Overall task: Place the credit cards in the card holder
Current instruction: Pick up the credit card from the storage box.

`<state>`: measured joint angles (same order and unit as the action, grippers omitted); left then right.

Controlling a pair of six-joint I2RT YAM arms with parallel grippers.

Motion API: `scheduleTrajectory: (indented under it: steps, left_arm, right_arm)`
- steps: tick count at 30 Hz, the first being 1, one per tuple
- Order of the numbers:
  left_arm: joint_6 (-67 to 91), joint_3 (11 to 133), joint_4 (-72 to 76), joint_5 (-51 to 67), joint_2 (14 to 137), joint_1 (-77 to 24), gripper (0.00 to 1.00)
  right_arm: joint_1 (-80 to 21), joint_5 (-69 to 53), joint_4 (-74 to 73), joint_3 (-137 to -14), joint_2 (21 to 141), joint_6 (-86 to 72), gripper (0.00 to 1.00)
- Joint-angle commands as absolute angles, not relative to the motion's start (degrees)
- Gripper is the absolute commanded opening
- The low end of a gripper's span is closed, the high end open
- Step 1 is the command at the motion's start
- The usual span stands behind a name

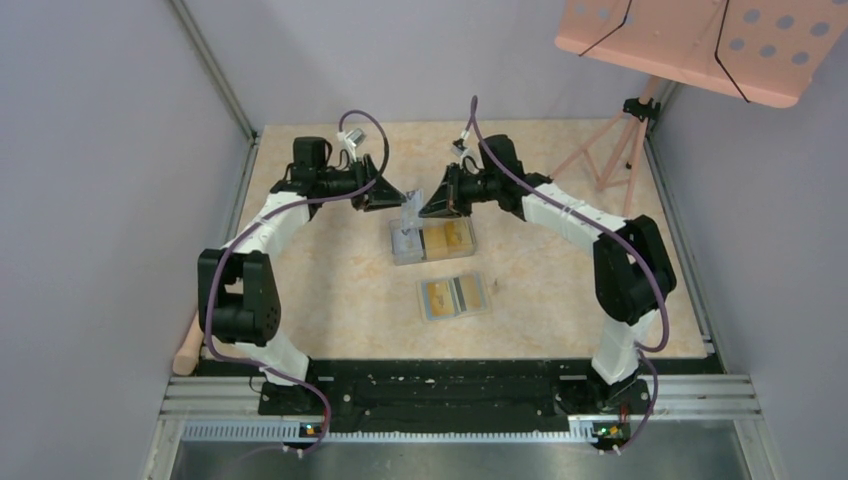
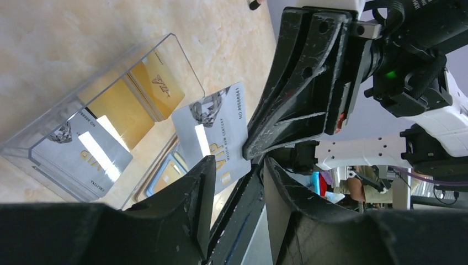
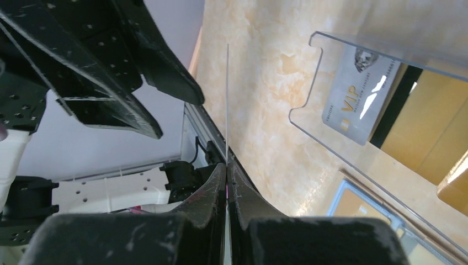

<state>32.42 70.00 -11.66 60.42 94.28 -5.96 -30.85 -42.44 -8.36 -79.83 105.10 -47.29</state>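
My left gripper should next take hold of the card by its end marked VIP (image 2: 225, 170), so the opposite end stays free to go into the holder.
My right gripper (image 1: 432, 205) (image 3: 227, 164) is shut on the edge of a silver credit card (image 2: 215, 130), which stands upright above the clear plastic box (image 1: 432, 241). In the right wrist view that card (image 3: 227, 99) shows edge-on as a thin line. My left gripper (image 1: 385, 195) (image 2: 237, 163) faces it, jaws open, with the card just beyond its left finger and nothing gripped. Another silver card (image 2: 83, 152) (image 3: 359, 96) and gold cards (image 1: 450, 237) (image 2: 160, 85) lie in the box. The card holder (image 1: 452, 297) lies open nearer the arms, a gold card in its left pocket.
A pink perforated board on a tripod (image 1: 700, 40) overhangs the far right corner. A wooden handle (image 1: 187, 345) lies beside the table's left edge. Grey walls close in both sides, and a metal rail (image 1: 450, 405) runs along the front.
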Motion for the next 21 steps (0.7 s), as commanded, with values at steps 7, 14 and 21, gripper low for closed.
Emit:
scheduleTrajectory:
  steps: [7,14,21]
  left_arm:
    - [24.2,70.8,-20.6,53.5,93.5,-6.8,0.44]
    - [29.1,68.7,-13.6,58.5,93.6,-7.3,0.44]
    - [32.4,67.8,-6.8,63.8,92.9,-7.8,0.34]
  right_arm:
    - [-30.5,-45.6,1.0,-79.4,100.4,-50.1,0.0]
    - [-30.6,-46.5,1.7,-78.7,100.3,-50.6,0.0]
    - [-30.5,-46.2,1.9,-77.9,100.6,-50.5,0.0]
